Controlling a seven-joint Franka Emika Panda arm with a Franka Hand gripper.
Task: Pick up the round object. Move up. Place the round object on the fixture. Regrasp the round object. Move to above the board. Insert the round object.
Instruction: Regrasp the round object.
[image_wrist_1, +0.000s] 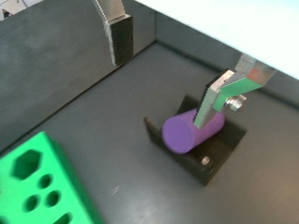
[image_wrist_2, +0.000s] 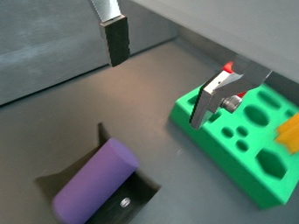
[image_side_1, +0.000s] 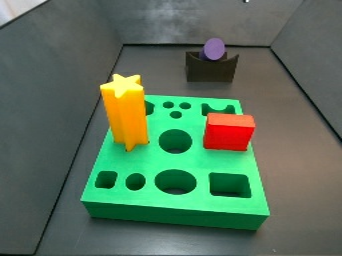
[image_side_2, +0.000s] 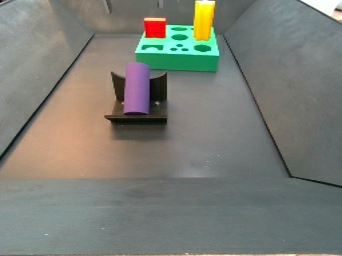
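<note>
My gripper next needs to grab the cylinder by its curved side near one end (image_wrist_1: 204, 127), so that it can insert the purple cylinder (image_wrist_1: 187, 133) into the green board.
The round object, a purple cylinder (image_wrist_1: 187, 133), lies on its side in the notch of the dark fixture (image_wrist_1: 218, 158). Both show in both side views, cylinder (image_side_1: 214, 48) (image_side_2: 138, 86) and fixture (image_side_1: 211, 68) (image_side_2: 134, 112), and in a wrist view (image_wrist_2: 96, 181). My gripper (image_wrist_1: 166, 74) (image_wrist_2: 162, 74) is open and empty, with nothing between its fingers (image_wrist_1: 121, 39), and is held apart from the cylinder. The green board (image_side_1: 174, 192) (image_side_2: 171, 62) (image_wrist_2: 229, 133) (image_wrist_1: 30, 184) lies beyond the fixture. The tips of the gripper show at the top edge of one side view.
A tall yellow star (image_side_1: 123, 110) (image_side_2: 203, 18) and a red cube (image_side_1: 229, 131) (image_side_2: 155, 27) stand in the board. Dark walls enclose the grey floor on all sides (image_side_1: 80, 90). The fixture stands near one end wall.
</note>
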